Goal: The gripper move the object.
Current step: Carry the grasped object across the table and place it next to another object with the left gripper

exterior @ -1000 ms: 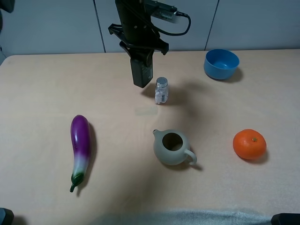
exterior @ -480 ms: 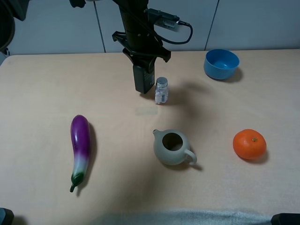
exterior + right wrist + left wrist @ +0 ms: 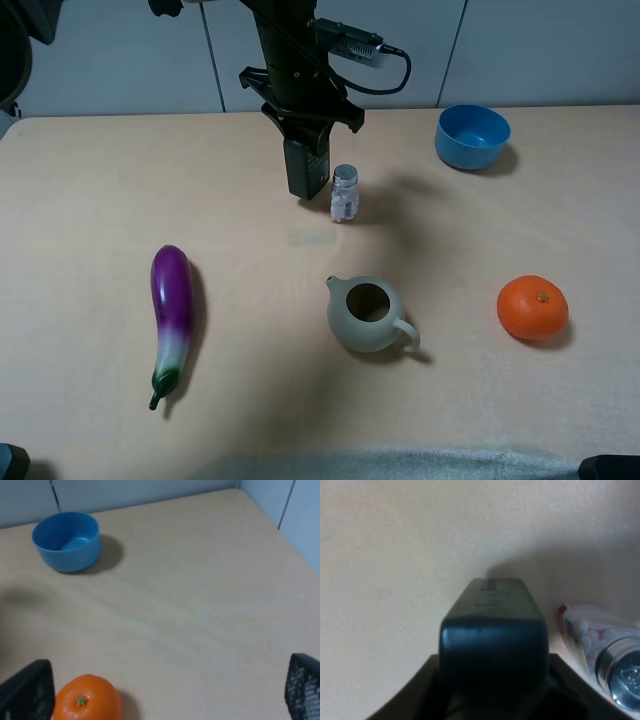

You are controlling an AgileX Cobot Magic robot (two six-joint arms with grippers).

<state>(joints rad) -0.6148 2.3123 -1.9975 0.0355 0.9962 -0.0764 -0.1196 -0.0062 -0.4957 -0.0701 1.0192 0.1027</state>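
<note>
It's time for my left gripper to open, since the base of the dark rectangular bottle (image 3: 306, 168) is right down at the tabletop beside the clear shaker, so the bottle will settle there upright once released.
My left gripper (image 3: 304, 118), a black claw on a black arm with a cable, hangs over the back middle of the table and is shut on the dark rectangular bottle (image 3: 306, 168). The bottle hangs upright with its base at or just above the tabletop; I cannot tell whether it touches. In the left wrist view the bottle (image 3: 493, 645) fills the middle between the dark fingers. The small clear silver-capped shaker (image 3: 344, 193) stands close on the bottle's right, and shows in the left wrist view (image 3: 602, 652). My right gripper (image 3: 162, 692) is open and empty above the table's right side.
A blue bowl (image 3: 472, 136) sits at the back right, an orange (image 3: 533, 307) at the right, a grey-green teapot (image 3: 367, 315) in the middle, and a purple eggplant (image 3: 171, 313) at the left. The right wrist view shows the bowl (image 3: 66, 540) and the orange (image 3: 86, 699).
My left gripper has come down a little and slightly right with the bottle, closer to the shaker. It has held still over the last half second.
</note>
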